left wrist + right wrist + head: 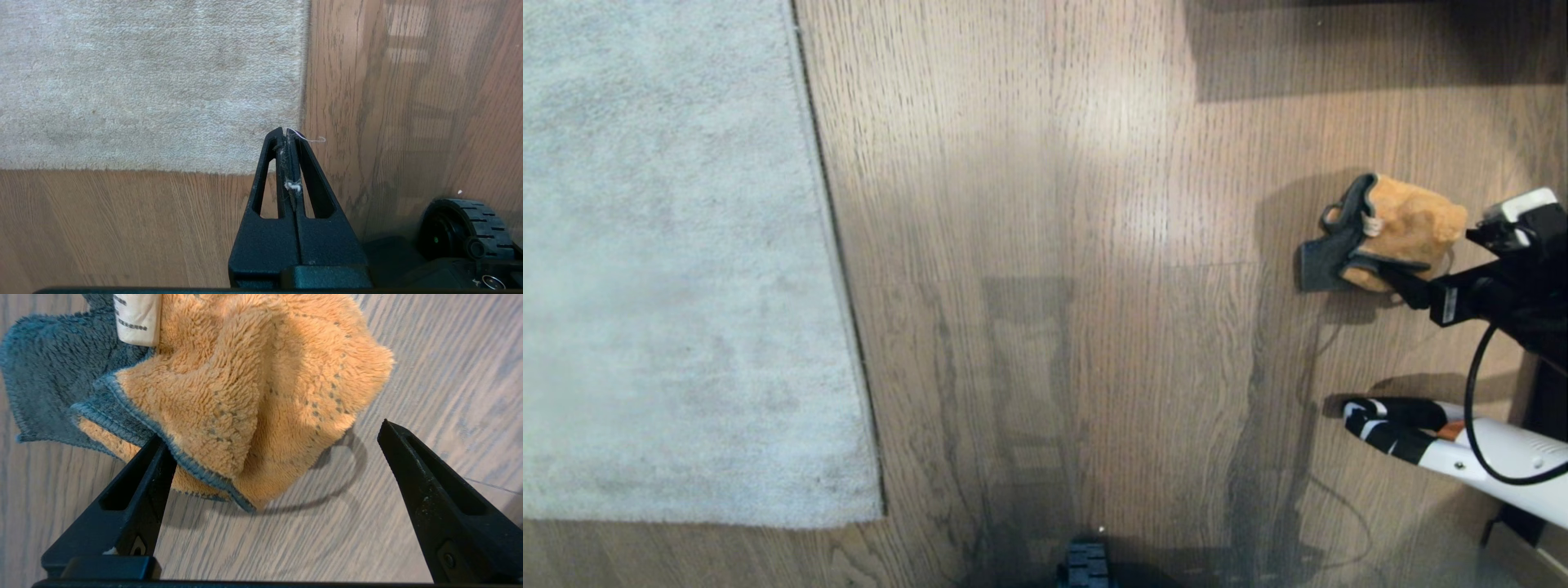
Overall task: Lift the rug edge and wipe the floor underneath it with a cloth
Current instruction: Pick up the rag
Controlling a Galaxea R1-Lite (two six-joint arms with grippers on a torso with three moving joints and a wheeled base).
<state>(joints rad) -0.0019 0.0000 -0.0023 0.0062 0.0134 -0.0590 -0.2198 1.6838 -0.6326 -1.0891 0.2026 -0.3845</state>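
Note:
Next, my right gripper picks up the cloth by its trimmed orange corner to wipe under the rug edge (844,284).
The pale grey rug (670,261) covers the left of the head view; its straight rug edge (837,269) ends in a square corner (870,510), lying flat on the floor (1078,245). The cloth (1401,229), orange with a dark grey underside and a white tag, lies crumpled on the planks at the right. My right gripper (1417,257) is low beside it and open. In the right wrist view the cloth (245,388) sits just ahead of the right gripper (271,430), its trim brushing one fingertip (157,447). My left gripper (284,131) is shut, holding only lint, above the rug corner (296,163).
A white-and-black handheld tool, crossed by my right arm's black cable, lies low at the right. A dark shadowed band (1372,41) runs along the top right. My base wheel (466,228) stands near the rug corner, and part of the base (1085,567) shows at the bottom edge.

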